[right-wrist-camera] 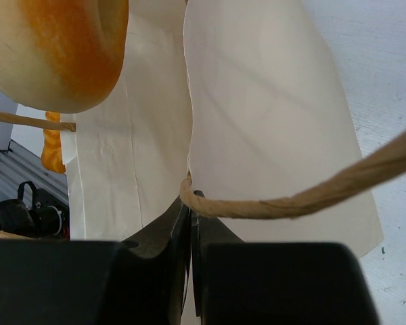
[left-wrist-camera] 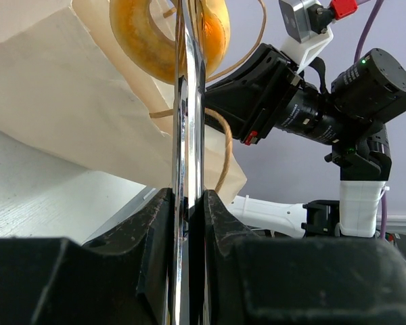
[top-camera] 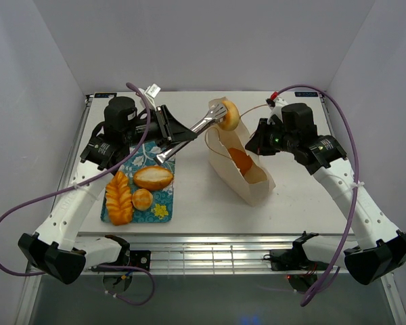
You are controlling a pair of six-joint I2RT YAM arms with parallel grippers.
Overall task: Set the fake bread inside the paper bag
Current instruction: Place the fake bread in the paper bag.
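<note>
The left gripper's tongs are holding the ring bagel over the open bag [top-camera: 252, 186], so the left gripper should open now.
My left gripper [top-camera: 169, 132] [left-wrist-camera: 188, 203] is shut on the handles of metal tongs [top-camera: 201, 126] [left-wrist-camera: 189, 135]. The tong tips pinch a ring bagel [top-camera: 229, 115] [left-wrist-camera: 139, 40] [right-wrist-camera: 61, 47], which hangs over the far end of the open paper bag [top-camera: 252, 186] [left-wrist-camera: 68, 115] [right-wrist-camera: 257, 122]. My right gripper [top-camera: 254, 142] [right-wrist-camera: 191, 217] is shut on the bag's right rim, just below its cord handle [right-wrist-camera: 311, 196]. One orange pastry [top-camera: 240, 160] lies inside the bag. A braided loaf [top-camera: 119, 198], an oval roll [top-camera: 153, 177] and a small bun [top-camera: 142, 199] rest on the teal tray [top-camera: 164, 206].
The tray sits at the front left of the white table [top-camera: 304, 196], under my left arm. The bag lies slantwise in the middle. My right arm's wrist camera [left-wrist-camera: 325, 115] hangs close to the right side of the bag. White walls close in the table on three sides.
</note>
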